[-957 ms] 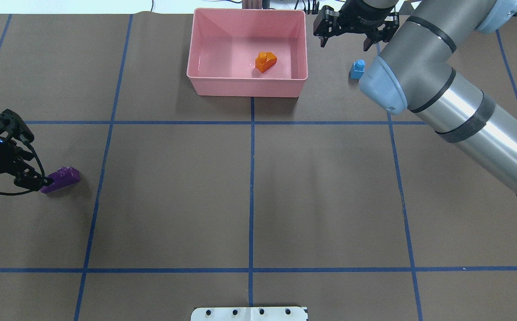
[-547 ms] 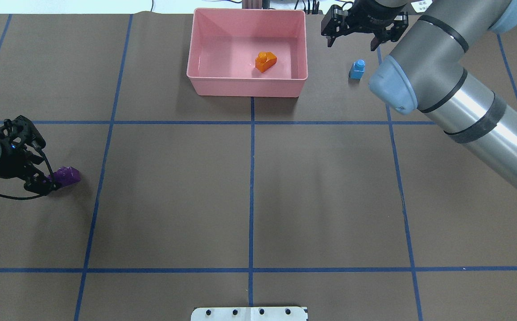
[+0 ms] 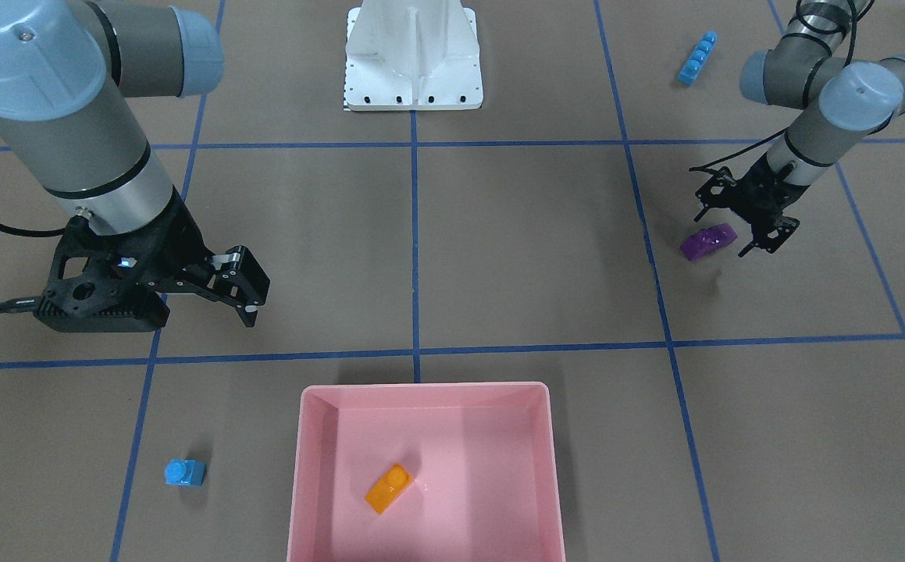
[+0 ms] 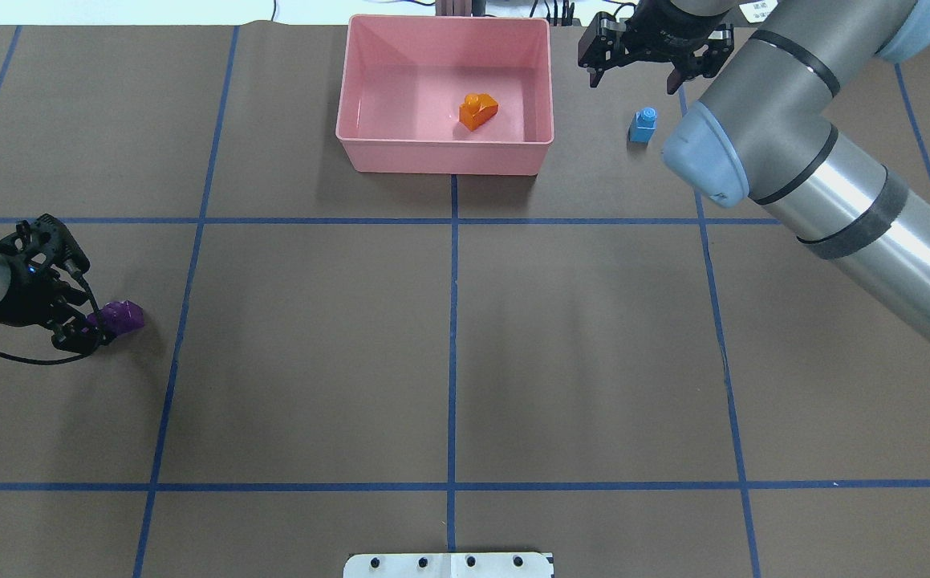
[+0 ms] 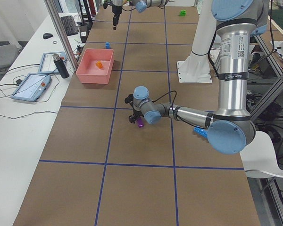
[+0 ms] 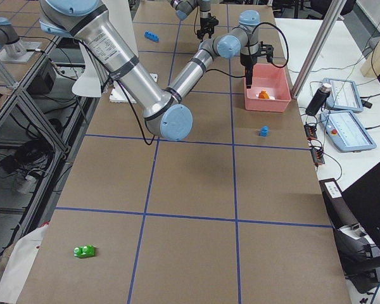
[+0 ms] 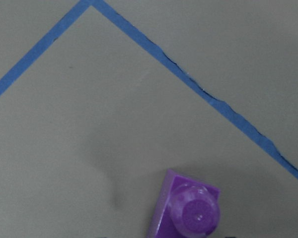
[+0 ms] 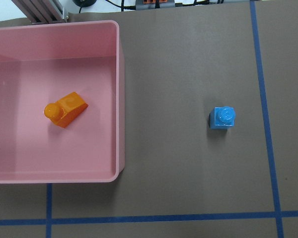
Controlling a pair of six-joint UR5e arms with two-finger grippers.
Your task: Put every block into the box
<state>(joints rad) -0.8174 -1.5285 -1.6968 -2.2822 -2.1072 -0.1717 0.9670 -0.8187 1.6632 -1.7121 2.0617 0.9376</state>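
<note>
I will next grip the purple curved-slope block by its long sides with my left gripper, to put it into the pink box (image 3: 458, 468).
The pink box (image 4: 444, 157) stands at the far middle of the table and holds the orange block (image 4: 477, 111). My right gripper (image 4: 631, 83) is open and empty, hovering high just short of the small light-blue block (image 4: 643, 125), which lies right of the box. The right wrist view shows that block (image 8: 222, 117) and the box (image 8: 120, 99). My left gripper (image 4: 89, 329) is open and low at the purple block (image 4: 119, 316), covering its left end. I cannot tell if they touch. The long light-blue block (image 3: 697, 57) lies near the left arm. The green block (image 6: 84, 251) lies far off on the robot's right.
The white robot base (image 4: 448, 564) sits at the near middle edge. The right arm's big grey links (image 4: 834, 201) stretch across the right side of the table. A tablet and a bottle (image 5: 61, 66) lie on the white bench beyond the box.
My left gripper has moved right, onto the purple block's left end. My right gripper has shifted slightly right, still just beyond the small light-blue block.
</note>
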